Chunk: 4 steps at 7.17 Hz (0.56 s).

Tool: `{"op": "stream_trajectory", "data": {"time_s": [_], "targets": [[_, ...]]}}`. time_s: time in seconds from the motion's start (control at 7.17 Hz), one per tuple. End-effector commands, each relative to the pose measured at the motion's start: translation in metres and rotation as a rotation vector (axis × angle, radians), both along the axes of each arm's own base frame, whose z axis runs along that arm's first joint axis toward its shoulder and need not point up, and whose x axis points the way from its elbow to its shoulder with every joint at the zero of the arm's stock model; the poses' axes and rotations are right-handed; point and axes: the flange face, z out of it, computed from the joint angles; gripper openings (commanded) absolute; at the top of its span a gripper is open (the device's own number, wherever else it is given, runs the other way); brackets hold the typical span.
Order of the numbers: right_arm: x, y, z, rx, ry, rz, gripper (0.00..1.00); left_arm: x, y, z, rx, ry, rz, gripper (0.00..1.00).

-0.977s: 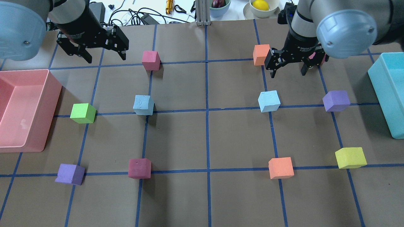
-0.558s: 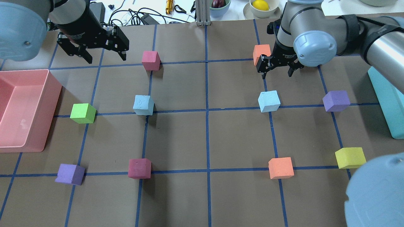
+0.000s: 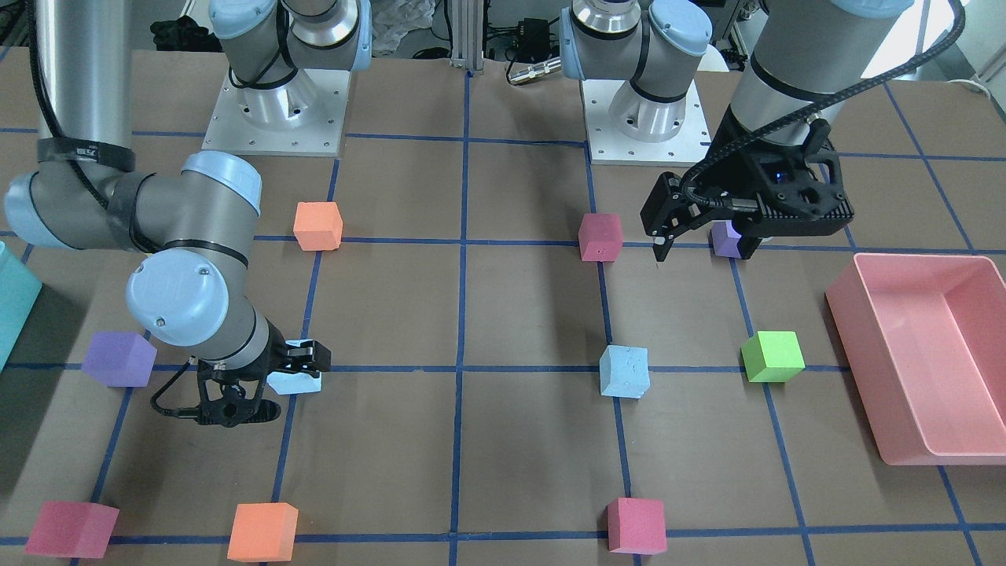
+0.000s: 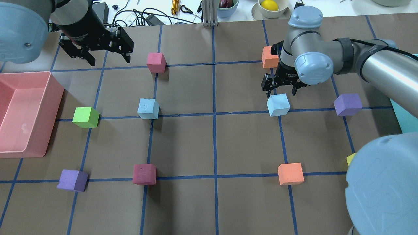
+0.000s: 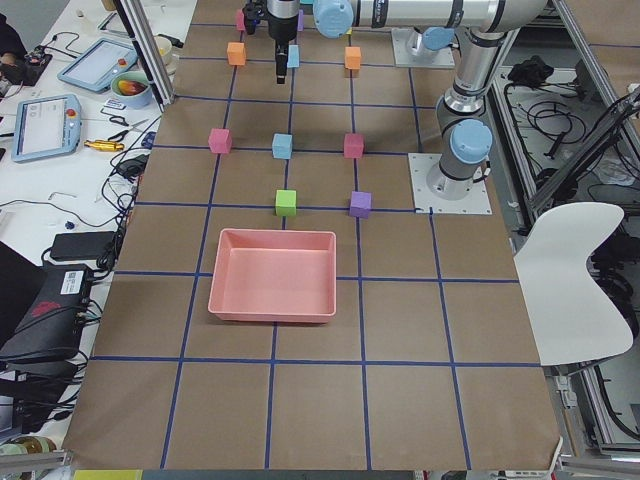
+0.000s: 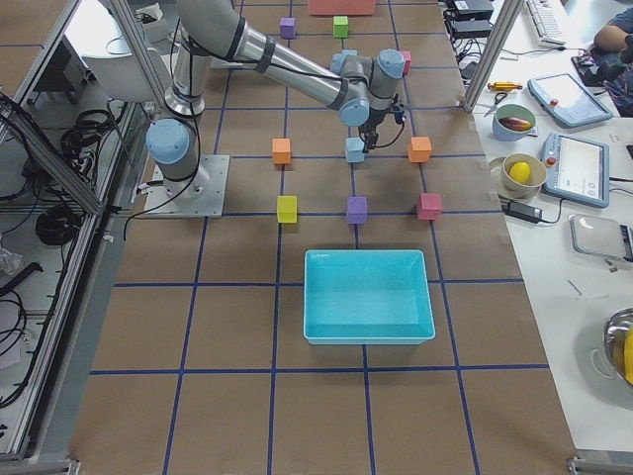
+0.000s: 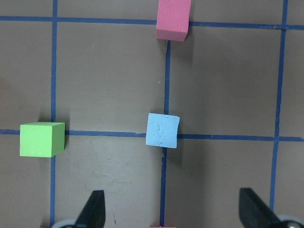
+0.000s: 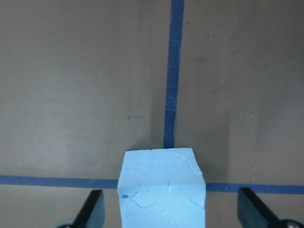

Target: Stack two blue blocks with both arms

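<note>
My right gripper should next grip two opposite sides of the pale blue block [image 3: 294, 382] [image 8: 161, 185] between its open fingers, to get the block ready for stacking.
Two pale blue blocks sit on the brown table. The left blue block [image 4: 148, 108] [image 3: 625, 371] lies alone and shows in the middle of the left wrist view [image 7: 162, 130]. The right blue block [image 4: 278, 104] fills the bottom of the right wrist view [image 8: 161, 187], between the open fingers. My right gripper [image 4: 281, 92] [image 3: 271, 387] is open, low over this block's far side, and holds nothing. My left gripper [image 4: 109, 60] [image 3: 702, 250] is open and empty, raised near the far left of the table.
A pink bin [image 4: 32, 137] stands at the left edge and a teal bin [image 6: 368, 337] at the right. Around the blocks lie a green cube [image 4: 85, 117], a pink cube [image 4: 156, 62], an orange cube [image 4: 270, 56], a purple cube [image 4: 347, 104] and a maroon cube [image 4: 144, 174].
My right arm has swung in and lowered, bringing its open gripper from beside the far orange cube down to the right blue block. The left arm has not moved.
</note>
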Motion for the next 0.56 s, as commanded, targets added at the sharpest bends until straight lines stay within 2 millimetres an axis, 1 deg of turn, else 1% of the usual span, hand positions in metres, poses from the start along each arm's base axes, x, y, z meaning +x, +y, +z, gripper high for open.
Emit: {"op": "stream_trajectory", "data": {"time_s": [0.0, 0.14, 0.28, 0.42], "targets": [[0.0002, 0.0093, -0.0147, 0.011, -0.001, -0.002, 1.00, 0.0000, -0.0001, -0.0006, 0.001, 0.000, 0.000, 1.00], [0.0004, 0.0099, -0.0153, 0.013, -0.003, -0.001, 1.00, 0.0000, -0.0001, -0.0006, 0.001, 0.000, 0.000, 1.00], [0.0023, 0.0093, -0.0157, 0.008, -0.013, -0.002, 0.81, 0.0000, -0.0001, -0.0006, 0.001, 0.000, 0.000, 1.00], [0.0028, 0.0084, -0.0149, 0.005, -0.026, -0.008, 0.37, 0.0000, -0.0001, -0.0006, 0.001, 0.000, 0.000, 1.00]]}}
